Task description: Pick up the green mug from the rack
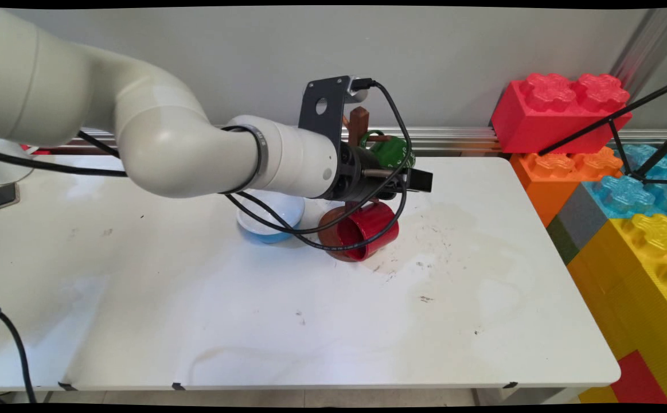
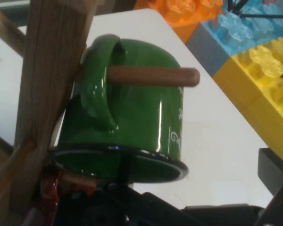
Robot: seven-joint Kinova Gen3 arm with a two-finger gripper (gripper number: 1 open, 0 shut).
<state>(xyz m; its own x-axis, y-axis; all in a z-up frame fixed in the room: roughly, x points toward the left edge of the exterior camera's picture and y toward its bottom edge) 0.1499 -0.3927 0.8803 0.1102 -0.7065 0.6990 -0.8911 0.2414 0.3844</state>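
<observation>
Next, my gripper takes hold of the green mug by its rim [image 2: 153,156], which leaves the green mug's handle [image 2: 95,82] free to slide off the wooden peg.
A wooden mug tree [image 1: 359,123] stands at the table's back middle; its trunk [image 2: 47,94] fills the left of the hand view. A green mug [image 2: 132,122] hangs by its handle on a peg [image 2: 153,75], its mouth turned toward the hand. My gripper [image 1: 405,169] is level with that mug [image 1: 390,150] and open. One finger [image 2: 273,174] stands clear to the mug's right, and the rim sits just above the linkage. A red mug [image 1: 365,229] tilts low by the tree's foot, under the hand. A pale blue bowl [image 1: 270,221] sits left of it, partly hidden by the cables.
Big toy bricks stack along the table's right side: red [image 1: 557,109], orange [image 1: 562,172], blue [image 1: 637,189] and yellow [image 1: 643,258]. Black stand rods [image 1: 625,120] cross in front of them. A dark flat device [image 1: 0,196] lies at the left edge.
</observation>
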